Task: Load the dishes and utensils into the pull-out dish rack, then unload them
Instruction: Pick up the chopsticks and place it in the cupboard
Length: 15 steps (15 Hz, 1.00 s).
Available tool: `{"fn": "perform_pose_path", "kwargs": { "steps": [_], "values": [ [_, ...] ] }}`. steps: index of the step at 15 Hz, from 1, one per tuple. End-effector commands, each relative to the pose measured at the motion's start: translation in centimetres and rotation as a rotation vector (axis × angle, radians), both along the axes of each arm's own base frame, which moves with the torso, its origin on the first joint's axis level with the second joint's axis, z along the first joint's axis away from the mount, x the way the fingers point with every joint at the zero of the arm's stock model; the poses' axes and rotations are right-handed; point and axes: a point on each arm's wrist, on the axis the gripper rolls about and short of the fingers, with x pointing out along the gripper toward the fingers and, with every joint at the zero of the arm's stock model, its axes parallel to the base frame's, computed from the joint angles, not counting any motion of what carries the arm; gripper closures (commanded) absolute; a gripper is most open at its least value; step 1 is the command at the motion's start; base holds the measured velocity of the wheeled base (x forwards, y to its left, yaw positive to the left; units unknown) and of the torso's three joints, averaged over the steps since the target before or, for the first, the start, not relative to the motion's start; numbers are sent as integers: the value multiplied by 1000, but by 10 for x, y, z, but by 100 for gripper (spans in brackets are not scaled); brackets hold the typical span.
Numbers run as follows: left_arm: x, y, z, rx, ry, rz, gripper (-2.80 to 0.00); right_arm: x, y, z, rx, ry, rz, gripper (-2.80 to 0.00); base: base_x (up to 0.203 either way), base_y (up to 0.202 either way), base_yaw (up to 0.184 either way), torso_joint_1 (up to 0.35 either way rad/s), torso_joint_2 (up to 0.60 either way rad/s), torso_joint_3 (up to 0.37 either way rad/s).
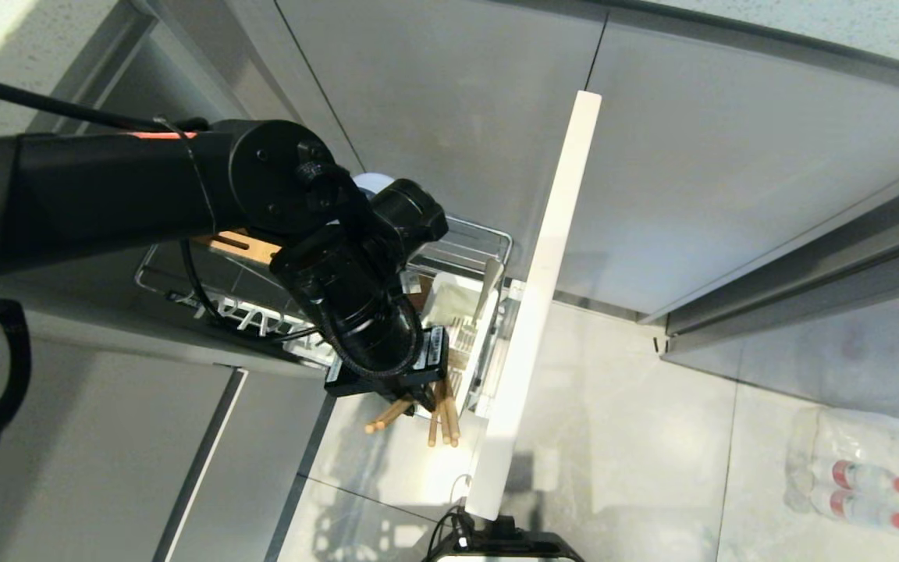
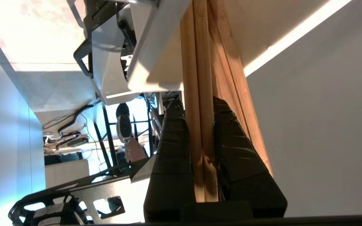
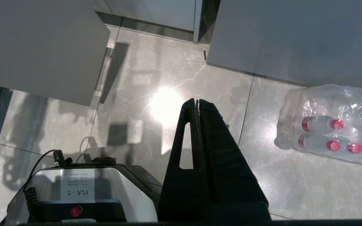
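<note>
The held chopsticks reach past the white caddy's rim, beside others inside, so my left gripper should open its fingers.
The pull-out dish rack [image 1: 471, 234] stands drawn out, its beige front panel [image 1: 543, 297] edge-on. My left gripper [image 1: 421, 400] hangs over the rack's near end by the white caddy [image 1: 457, 312] and is shut on the light-brown chopsticks [image 1: 443, 425]. In the left wrist view the black fingers [image 2: 171, 150] clamp two chopsticks [image 2: 199, 78] side by side, my left gripper [image 2: 199, 102] close beside the panel. My own white base [image 2: 123, 125] shows past them. A pale rounded rim [image 1: 371, 182] peeks from behind the arm; which dish it is stays hidden. My right gripper [image 3: 196, 101] hangs shut over the floor.
The rack's wooden bar [image 1: 239, 246] lies under my left arm. Grey cabinet fronts [image 1: 730, 179] close the back. A wrapped pack of water bottles [image 1: 863, 476] lies on the tiled floor at the right. My own base [image 3: 83, 191] sits below the right gripper.
</note>
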Motion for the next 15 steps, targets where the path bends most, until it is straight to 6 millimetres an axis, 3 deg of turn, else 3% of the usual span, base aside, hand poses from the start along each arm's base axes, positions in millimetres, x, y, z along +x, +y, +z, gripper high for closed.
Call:
{"fn": "perform_pose_path", "kwargs": {
  "steps": [1, 15],
  "values": [
    [1, 0, -2, 4, 9, 4, 0, 0, 0, 0, 1, 1, 0, 0, 0, 0, 0, 0, 0, 0],
    [3, 1, -1, -4, -5, 10, 0, 0, 0, 0, 1, 1, -1, 0, 0, 0, 0, 0, 0, 0]
  ]
}}
